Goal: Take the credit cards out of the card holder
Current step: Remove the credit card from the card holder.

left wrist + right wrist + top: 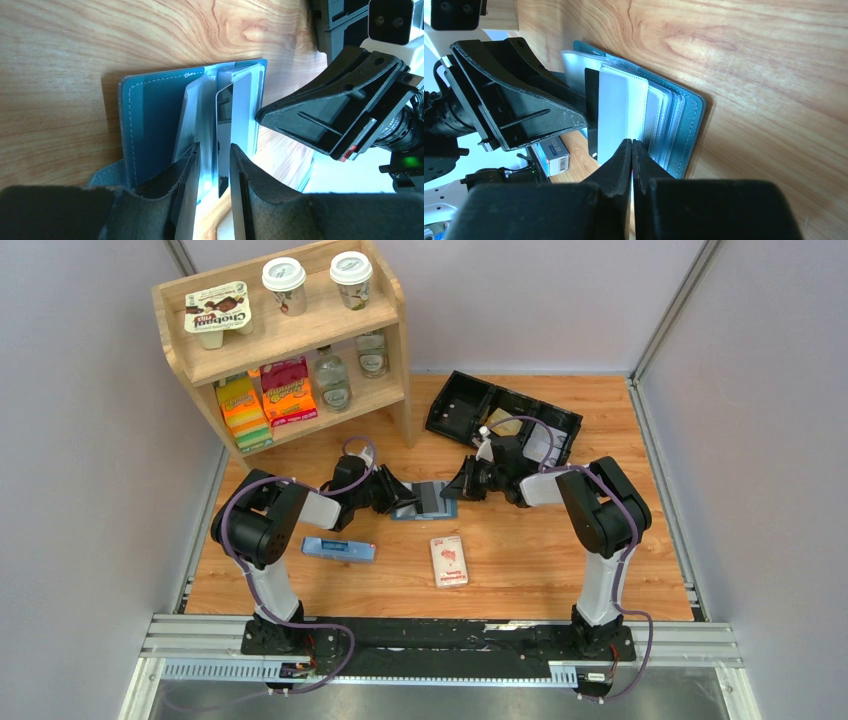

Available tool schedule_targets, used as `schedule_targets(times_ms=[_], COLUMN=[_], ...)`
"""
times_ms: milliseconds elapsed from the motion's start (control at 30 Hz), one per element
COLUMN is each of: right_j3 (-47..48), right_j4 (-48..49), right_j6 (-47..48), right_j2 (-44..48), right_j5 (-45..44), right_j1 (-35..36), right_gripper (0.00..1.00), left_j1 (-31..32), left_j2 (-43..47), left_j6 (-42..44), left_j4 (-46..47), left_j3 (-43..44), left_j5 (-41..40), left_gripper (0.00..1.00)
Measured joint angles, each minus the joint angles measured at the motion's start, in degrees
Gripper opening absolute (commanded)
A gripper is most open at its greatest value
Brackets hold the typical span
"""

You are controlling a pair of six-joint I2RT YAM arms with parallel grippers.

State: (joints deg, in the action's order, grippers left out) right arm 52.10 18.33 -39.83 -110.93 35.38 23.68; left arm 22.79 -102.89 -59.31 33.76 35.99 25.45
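Note:
The dark card's edge runs down past the gripper's fingers, so my left gripper closes on the card's edge next.
The light blue card holder lies open on the wooden table between my two grippers, its clear sleeves fanned upward. A dark grey credit card stands out from the sleeves. My left gripper is open, its jaws on either side of the dark card's edge with a gap around it. My right gripper is shut on a clear sleeve of the holder. The tan-gold card cannot be made out for certain.
A narrow pale blue box and a white pack with a red picture lie near the front. A black tray holding a tan flat thing sits behind the right arm. A wooden shelf stands at the back left.

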Motion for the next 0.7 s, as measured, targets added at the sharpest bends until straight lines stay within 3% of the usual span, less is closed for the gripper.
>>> schedule_targets(times_ms=[200, 400, 700], right_j3=[0.02, 0.04, 0.35], right_j4=[-0.04, -0.04, -0.55], right_j6=[0.04, 0.04, 0.28], right_j2=[0.0, -0.02, -0.09], right_j5=[0.04, 0.04, 0.11], right_j1=[0.0, 0.0, 0.0], right_gripper=[0.02, 0.02, 0.02], left_j1=[-0.11, -0.11, -1.11], left_j2=[-2.12, -2.89, -0.44], left_j6=[-0.81, -1.62, -1.44], left_j4=[1.9, 3.26, 3.54], left_j3=[0.59, 0.7, -1.16], left_j5=[1.11, 1.7, 1.99], left_gripper=[0.26, 0.01, 0.0])
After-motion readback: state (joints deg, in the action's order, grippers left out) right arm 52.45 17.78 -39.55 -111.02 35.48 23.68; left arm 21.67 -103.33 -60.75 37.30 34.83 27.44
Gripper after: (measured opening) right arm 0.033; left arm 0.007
